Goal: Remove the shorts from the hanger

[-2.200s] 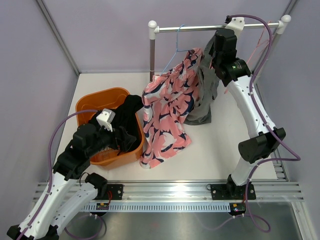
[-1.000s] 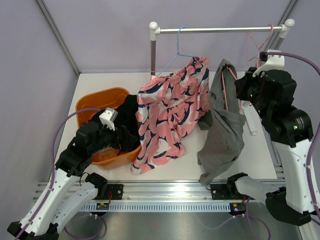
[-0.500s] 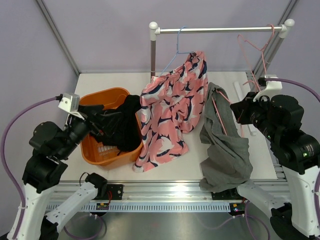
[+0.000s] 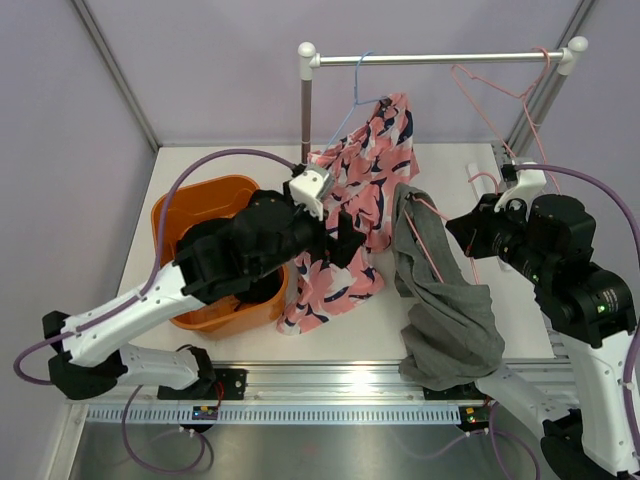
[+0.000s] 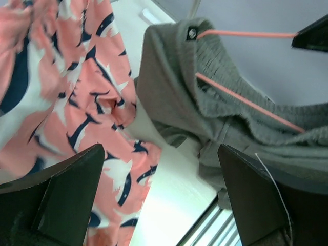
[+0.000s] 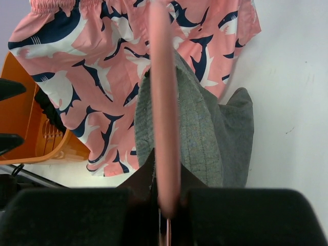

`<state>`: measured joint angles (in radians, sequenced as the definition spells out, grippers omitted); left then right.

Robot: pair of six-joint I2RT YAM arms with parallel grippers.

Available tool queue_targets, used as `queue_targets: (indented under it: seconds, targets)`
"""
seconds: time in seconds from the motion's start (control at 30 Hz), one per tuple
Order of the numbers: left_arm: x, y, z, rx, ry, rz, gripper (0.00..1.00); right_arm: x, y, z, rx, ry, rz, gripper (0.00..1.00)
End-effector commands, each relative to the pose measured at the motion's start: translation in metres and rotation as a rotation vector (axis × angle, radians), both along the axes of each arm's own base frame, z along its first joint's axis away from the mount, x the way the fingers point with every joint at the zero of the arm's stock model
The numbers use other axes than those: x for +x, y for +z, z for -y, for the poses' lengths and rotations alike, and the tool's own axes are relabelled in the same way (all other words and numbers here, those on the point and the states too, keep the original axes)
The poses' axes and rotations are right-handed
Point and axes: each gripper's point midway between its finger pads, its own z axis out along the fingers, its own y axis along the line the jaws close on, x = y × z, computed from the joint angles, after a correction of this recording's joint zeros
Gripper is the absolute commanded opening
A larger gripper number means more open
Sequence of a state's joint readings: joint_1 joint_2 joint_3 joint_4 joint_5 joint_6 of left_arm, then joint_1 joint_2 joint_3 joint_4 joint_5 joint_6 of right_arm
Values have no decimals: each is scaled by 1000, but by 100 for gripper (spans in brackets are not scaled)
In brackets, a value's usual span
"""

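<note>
My left gripper should next take hold of the grey shorts (image 4: 445, 300) by the waistband edge (image 4: 403, 203) beside the black tag. Then it needs to slide the shorts off the pink hanger.
Grey shorts (image 4: 445, 300) hang on a pink hanger (image 4: 432, 216), off the rail, over the table's right half. My right gripper (image 4: 462, 228) is shut on the hanger's pink bar (image 6: 163, 102); the grey shorts (image 6: 205, 133) drape below it. My left gripper (image 4: 345, 240) is open and empty, reaching over the basket to just left of the grey shorts. In the left wrist view the gripper (image 5: 160, 154) faces the grey waistband (image 5: 205, 102) with the hanger (image 5: 246, 100) running through it.
Pink shark-print shorts (image 4: 350, 195) hang from a blue hanger (image 4: 355, 95) on the metal rail (image 4: 440, 58), right beside my left gripper. An empty pink hanger (image 4: 490, 85) hangs on the rail at right. An orange basket (image 4: 175, 215) holds dark clothes at left.
My left arm has swung from left of the basket across it to the middle, beside the grey shorts. My right arm holds the hanger with the shorts much nearer to me.
</note>
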<state>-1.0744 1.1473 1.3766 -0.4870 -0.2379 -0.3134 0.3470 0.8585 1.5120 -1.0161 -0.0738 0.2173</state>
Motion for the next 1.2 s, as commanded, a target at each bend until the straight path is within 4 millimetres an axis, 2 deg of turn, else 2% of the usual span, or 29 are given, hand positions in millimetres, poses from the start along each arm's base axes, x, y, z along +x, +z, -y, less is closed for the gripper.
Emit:
queue_targets:
  seconds: [0.0, 0.03, 0.1, 0.13, 0.23, 0.27, 0.3, 0.37, 0.57, 0.6, 0.7, 0.73, 0.87, 0.9, 0.97, 1.0, 1.13, 1.17]
  targets:
    - [21, 51, 19, -114, 95, 131, 99, 2, 16, -10, 44, 40, 54, 0]
    - [28, 38, 33, -83, 98, 120, 99, 2, 16, -9, 41, 35, 55, 0]
    - [32, 40, 49, -100, 91, 125, 99, 2, 14, -7, 33, 28, 48, 0]
    - [35, 31, 59, -90, 88, 120, 99, 2, 13, -6, 27, 22, 48, 0]
    - [42, 31, 75, -106, 89, 123, 99, 3, 10, -4, 13, 15, 34, 0]
    - [46, 18, 87, -81, 83, 107, 99, 2, 8, -4, 8, 16, 31, 0]
    - [48, 23, 92, -94, 80, 109, 99, 2, 7, -3, 7, 13, 31, 0]
    - [52, 13, 107, -78, 77, 101, 99, 0, 5, -2, 5, 9, 30, 0]
    - [67, 2, 131, -68, 114, 109, 99, -4, -1, 0, 2, 9, 20, 0]
    - [70, -7, 136, -52, 116, 103, 99, -6, -1, 1, 2, 9, 21, 0]
    - [76, -11, 140, -40, 137, 102, 95, -8, -2, 3, 0, 1, 25, 0]
    - [79, -15, 140, -34, 151, 101, 92, -8, -1, 4, -2, -3, 28, 0]
    - [85, -23, 140, 1, 172, 108, 67, -12, 2, 5, 0, 0, 35, 0]
    - [85, -24, 140, 8, 177, 111, 54, -13, 3, 5, 3, 1, 37, 0]
    - [89, -24, 136, 17, 197, 118, 40, -14, 4, 6, 4, 1, 42, 0]
    - [90, -23, 134, 19, 204, 120, 27, -15, 4, 6, 3, 0, 39, 0]
    - [95, -17, 127, 17, 232, 136, 9, -17, 1, 8, -3, -7, 35, 0]
    - [97, -17, 124, 21, 243, 137, 8, -18, 0, 9, -2, -7, 36, 0]
